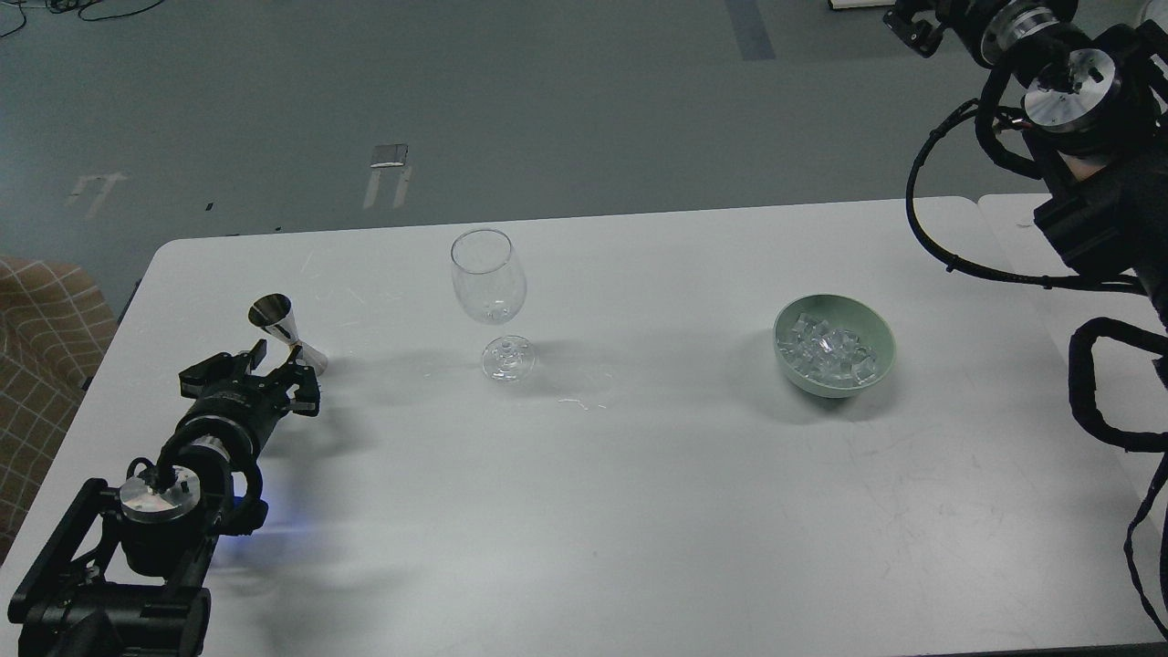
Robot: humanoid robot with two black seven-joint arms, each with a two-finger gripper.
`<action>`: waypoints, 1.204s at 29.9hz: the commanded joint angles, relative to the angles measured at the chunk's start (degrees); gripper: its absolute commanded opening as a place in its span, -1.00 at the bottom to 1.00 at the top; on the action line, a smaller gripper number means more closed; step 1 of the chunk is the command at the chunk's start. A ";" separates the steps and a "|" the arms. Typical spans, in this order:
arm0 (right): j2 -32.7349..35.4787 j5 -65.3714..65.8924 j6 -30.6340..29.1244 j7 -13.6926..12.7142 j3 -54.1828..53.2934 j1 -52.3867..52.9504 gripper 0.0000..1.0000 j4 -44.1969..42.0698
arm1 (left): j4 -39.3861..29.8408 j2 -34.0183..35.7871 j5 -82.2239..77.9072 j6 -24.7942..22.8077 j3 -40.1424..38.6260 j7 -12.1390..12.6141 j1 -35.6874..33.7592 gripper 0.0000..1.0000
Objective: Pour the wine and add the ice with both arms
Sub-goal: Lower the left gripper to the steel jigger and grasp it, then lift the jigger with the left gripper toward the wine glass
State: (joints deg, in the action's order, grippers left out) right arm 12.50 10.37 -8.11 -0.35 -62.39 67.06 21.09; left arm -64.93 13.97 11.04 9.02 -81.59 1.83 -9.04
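The jigger's steel cup (275, 317) widens outward to a wide rim, so I need to grab the jigger next with my left gripper by its narrow stem below the cup (293, 343).
A clear stemmed wine glass (490, 297) stands upright near the table's middle. A small steel jigger (283, 331) stands at the left. A heap of clear ice cubes (826, 352) lies in a pale green bowl (878, 333) at the right. My left gripper (258, 365) is open, low over the table, its fingers just in front of the jigger's base, one finger on each side of it. My right arm (1086, 128) rises at the far right; its gripper (906, 20) is at the top edge, small and dark.
The white table (639, 493) ends at its far edge behind the glass; grey floor lies beyond. A checked tan cloth (41, 338) is off the table's left edge. Looping black cables (1109, 392) hang at the right.
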 commanded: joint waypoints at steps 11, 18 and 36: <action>0.33 0.00 0.12 0.00 0.08 -0.09 1.00 0.00 | 1.82 -0.44 0.04 1.18 0.02 -0.43 -1.86 0.08; 0.42 0.00 0.20 0.00 0.08 -0.09 1.00 -0.08 | 2.52 -2.63 0.30 1.44 -0.15 -0.51 -3.26 0.03; 0.42 0.09 2.05 -0.08 0.25 0.35 1.00 0.27 | 13.78 -2.99 0.48 -1.46 -0.15 -0.60 -10.56 0.00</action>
State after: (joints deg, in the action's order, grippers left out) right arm 12.91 10.46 -6.00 -0.36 -62.23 67.39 21.27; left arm -51.63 11.12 11.50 7.87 -81.77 1.23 -18.95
